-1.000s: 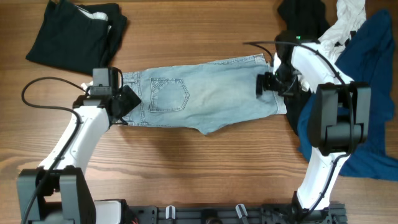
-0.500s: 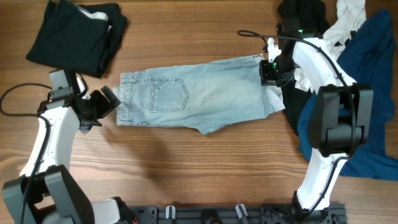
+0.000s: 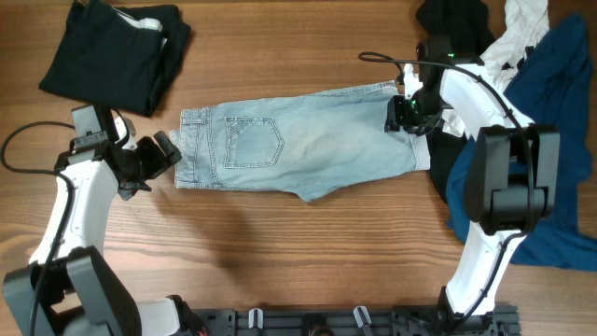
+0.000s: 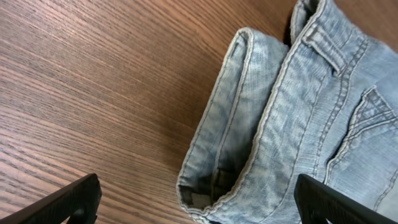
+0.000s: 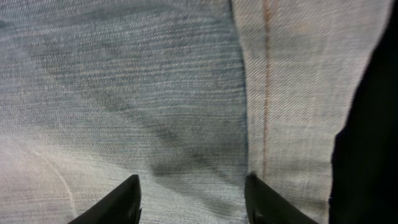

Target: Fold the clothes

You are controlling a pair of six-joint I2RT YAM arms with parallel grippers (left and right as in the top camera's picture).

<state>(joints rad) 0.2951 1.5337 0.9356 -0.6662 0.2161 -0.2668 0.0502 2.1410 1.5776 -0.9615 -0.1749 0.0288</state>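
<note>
I will fold the waistband end of the denim shorts (image 3: 298, 140) over toward the leg hem next, so my left gripper will grab the shorts by the waistband edge (image 3: 180, 174).
The pale-blue denim shorts (image 3: 298, 140) lie flat across the middle of the table, back pocket up, waistband to the left and leg hem to the right. My left gripper (image 3: 166, 149) hovers open just left of the waistband without touching it. In the left wrist view the folded waistband corner (image 4: 249, 124) lies between the wide-spread fingers of that gripper (image 4: 198, 202). My right gripper (image 3: 399, 112) sits over the leg hem near its far corner. In the right wrist view its jaws (image 5: 193, 199) stand apart over flat denim (image 5: 124, 81), beside the stitched hem (image 5: 292, 93).
A folded black garment (image 3: 112, 51) lies at the far left. A pile of black (image 3: 452, 23), white (image 3: 518, 28) and deep-blue (image 3: 550, 140) fabric fills the right side, touching the shorts' hem. Bare wood lies in front of the shorts.
My left gripper has drawn back to the left, off the waistband. My right gripper has shifted along the leg hem toward the table's far side, and the hem edge has moved slightly.
</note>
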